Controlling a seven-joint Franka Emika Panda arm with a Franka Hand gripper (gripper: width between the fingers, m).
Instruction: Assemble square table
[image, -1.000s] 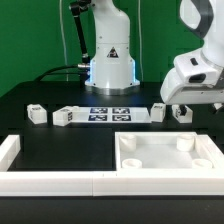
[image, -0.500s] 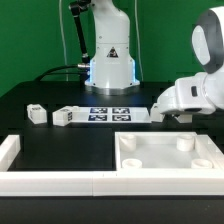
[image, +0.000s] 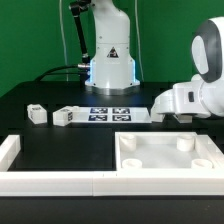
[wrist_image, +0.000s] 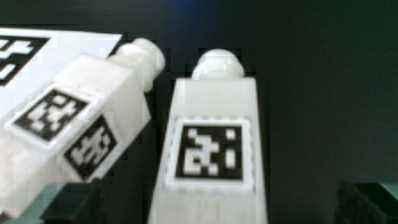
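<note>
My gripper's dark fingers stand beside the middle leg (wrist_image: 210, 200), low along the leg's white sides, so it is time to close on it next.
The square table top (image: 166, 153) lies at the front of the exterior view's right, rim up, with round sockets in its corners. Two small white legs (image: 37, 113) (image: 68, 116) lie apart at the left. In the wrist view two more tagged legs lie side by side, one in the middle (wrist_image: 217, 130) and one slanted beside it (wrist_image: 80, 120). My gripper (wrist_image: 214, 205) is open, with a dark finger (wrist_image: 370, 197) showing dimly on each side of the middle leg's end. In the exterior view the white hand (image: 190, 100) hangs low behind the top and hides those legs.
The marker board (image: 110, 113) lies flat at the centre back, and its corner shows in the wrist view (wrist_image: 36, 50). Long low white border walls (image: 50, 181) run along the front and left. The robot base (image: 108, 60) stands behind the board.
The hand has come down and a little toward the exterior view's left, now low over the two legs at the right. The jaws stayed open. Nothing else moved.
</note>
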